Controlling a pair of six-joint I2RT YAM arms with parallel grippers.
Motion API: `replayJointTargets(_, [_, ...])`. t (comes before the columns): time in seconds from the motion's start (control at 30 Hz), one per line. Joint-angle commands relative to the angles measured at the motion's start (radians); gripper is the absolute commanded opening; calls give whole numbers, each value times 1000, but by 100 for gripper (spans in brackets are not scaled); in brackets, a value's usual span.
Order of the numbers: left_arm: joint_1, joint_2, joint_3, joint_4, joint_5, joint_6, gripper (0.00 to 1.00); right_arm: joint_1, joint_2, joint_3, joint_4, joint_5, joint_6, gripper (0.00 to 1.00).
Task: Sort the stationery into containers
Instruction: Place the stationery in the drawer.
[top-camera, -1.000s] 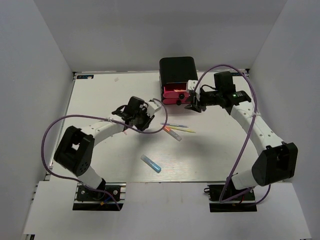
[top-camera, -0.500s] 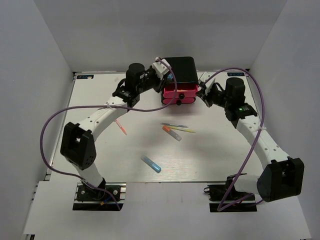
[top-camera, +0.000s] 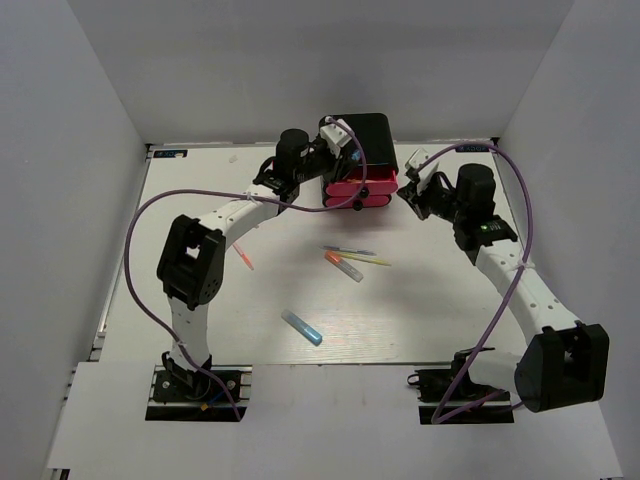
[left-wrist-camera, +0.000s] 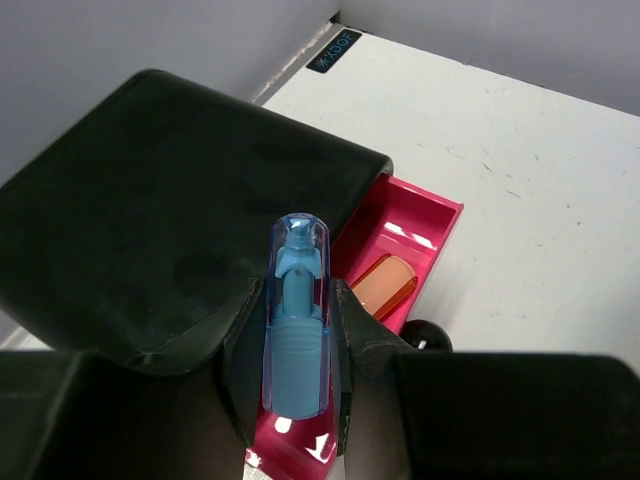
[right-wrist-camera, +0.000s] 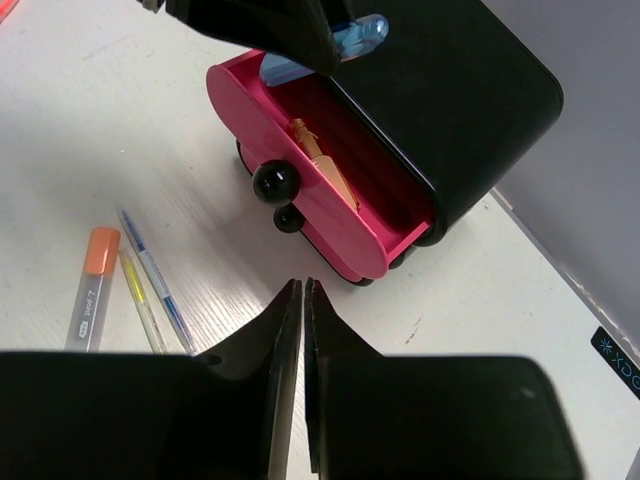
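Note:
My left gripper should open now, because the blue marker is hanging above the open pink drawer (left-wrist-camera: 420, 215), next to the orange marker, and would fall inside the drawer.
My left gripper (left-wrist-camera: 300, 350) is shut on a stubby blue marker (left-wrist-camera: 298, 320) and hovers over the open top pink drawer (left-wrist-camera: 420, 215) of the black box (top-camera: 365, 135). An orange marker (left-wrist-camera: 385, 285) lies inside that drawer. In the top view the left gripper (top-camera: 335, 135) sits at the box's left side. My right gripper (right-wrist-camera: 302, 290) is shut and empty, just off the drawer's right end; in the top view this gripper (top-camera: 408, 190) stands to the right of the box.
On the table lie another blue marker (top-camera: 301, 326), an orange-grey marker (top-camera: 343, 265), a yellow pen (top-camera: 370, 260), a bluish pen (top-camera: 348, 250) and a red pen (top-camera: 242, 257). White walls close in the table on three sides.
The left arm swung from the table's middle up to the box with the blue marker. The right gripper backed away from the drawer front to the right and shut.

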Motion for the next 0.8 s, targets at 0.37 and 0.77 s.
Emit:
replayJointTargets(0.37, [-4,-13,29,63,40,-62,56,-24,53,16,40,-183,-26,46])
replayJointTargets(0.77, [-4,-145,22,57,-66,-141,54,-24,151,79,-91,-302,-282,29])
